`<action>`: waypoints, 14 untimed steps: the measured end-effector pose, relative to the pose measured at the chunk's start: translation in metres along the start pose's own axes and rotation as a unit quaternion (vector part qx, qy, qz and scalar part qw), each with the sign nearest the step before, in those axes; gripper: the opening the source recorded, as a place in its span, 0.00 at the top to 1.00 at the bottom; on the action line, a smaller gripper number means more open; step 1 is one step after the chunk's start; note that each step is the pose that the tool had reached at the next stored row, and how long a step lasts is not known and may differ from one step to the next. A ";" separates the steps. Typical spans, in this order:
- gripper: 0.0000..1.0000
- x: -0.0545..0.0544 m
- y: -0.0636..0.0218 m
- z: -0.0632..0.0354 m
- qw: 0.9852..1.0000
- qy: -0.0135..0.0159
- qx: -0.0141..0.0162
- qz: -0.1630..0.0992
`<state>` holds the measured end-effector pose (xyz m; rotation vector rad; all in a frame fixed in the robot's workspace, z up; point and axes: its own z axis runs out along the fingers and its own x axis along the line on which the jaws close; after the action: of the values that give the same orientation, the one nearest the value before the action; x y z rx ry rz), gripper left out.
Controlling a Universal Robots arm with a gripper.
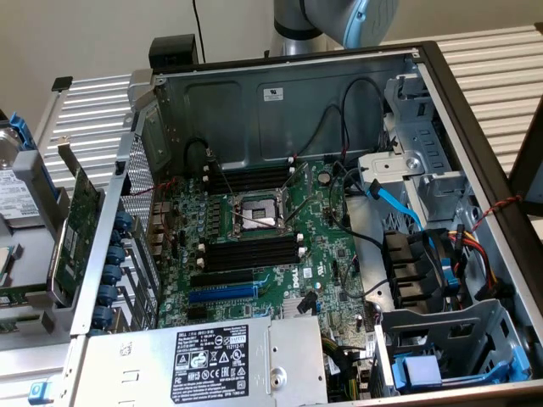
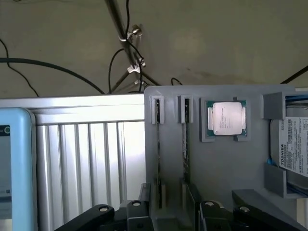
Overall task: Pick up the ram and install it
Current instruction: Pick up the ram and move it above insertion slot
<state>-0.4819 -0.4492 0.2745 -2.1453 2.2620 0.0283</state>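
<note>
My gripper picks up the ram [image 2: 185,142] by the middle of its long top edge next, since the grey holder's posts hold it at both ends.
The ram [image 2: 185,142] is a thin green stick standing on edge in a slot of a grey holder tray [image 2: 226,173], seen in the wrist view. A second slot [image 2: 157,144] runs beside it. My gripper [image 2: 168,214] hovers over the near end of these slots, open, with nothing between its black fingers [image 2: 144,204]. In the exterior view the open computer case [image 1: 280,102] shows the motherboard's long black slots with white end clips [image 1: 250,252], with more of them [image 1: 250,179] beyond the processor socket [image 1: 254,214]. The arm's joint [image 1: 339,17] rises behind the case.
On the holder tray lie a processor chip [image 2: 226,118] and a Toshiba hard drive [image 2: 291,151]. A ribbed metal table [image 2: 91,163] lies beside the tray. A green expansion card [image 1: 78,229] stands at the exterior view's left. Cables [image 1: 390,199] and drive bays [image 1: 450,339] crowd the case's right.
</note>
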 end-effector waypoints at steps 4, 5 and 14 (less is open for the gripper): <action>0.58 0.005 -0.0001 0.0074 1.000 -0.001 0.000 -0.001; 0.58 0.005 -0.0001 0.0091 1.000 -0.001 0.000 -0.001; 0.58 0.005 0.0000 0.0254 1.000 -0.001 0.000 -0.003</action>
<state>-0.4820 -0.4537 0.2490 -2.1514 2.2539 0.0311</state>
